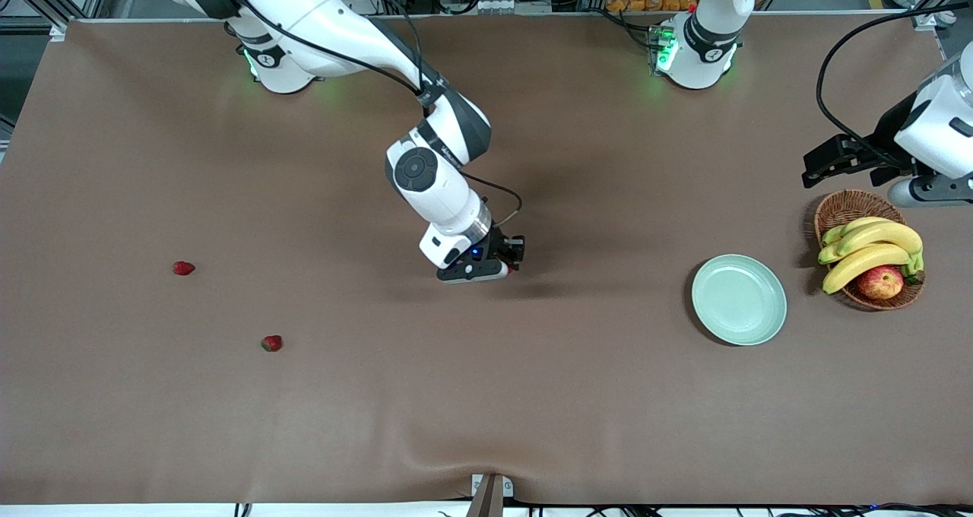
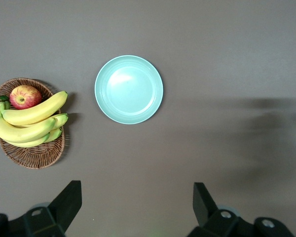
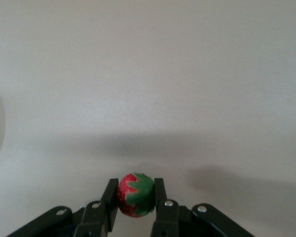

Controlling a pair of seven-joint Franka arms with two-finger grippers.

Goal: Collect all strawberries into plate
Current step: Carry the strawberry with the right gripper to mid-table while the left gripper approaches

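Observation:
My right gripper keeps hold of the strawberry from here, since the strawberry (image 3: pixel 136 195) hangs above the brown cloth. It should move about 8 cm across toward the plate and lower about 7 cm first, then let go of the strawberry on the cloth.
My right gripper (image 1: pixel 515 257) is up over the middle of the table, shut on a strawberry (image 3: pixel 135 194) with its green cap showing between the fingers (image 3: pixel 159 191). Two more strawberries lie on the brown cloth toward the right arm's end: one (image 1: pixel 183 268) farther from the front camera, one (image 1: pixel 271 343) nearer. The pale mint-green plate (image 1: pixel 739 299) sits empty toward the left arm's end and shows in the left wrist view (image 2: pixel 129 89). My left gripper (image 2: pixel 137 205) is open and empty, held high above the table near the basket.
A brown wicker basket (image 1: pixel 842 209) with bananas (image 1: pixel 870 248) and a red-yellow apple (image 1: pixel 879 282) stands beside the plate at the left arm's end. It also shows in the left wrist view (image 2: pixel 32 153). The brown cloth covers the whole table.

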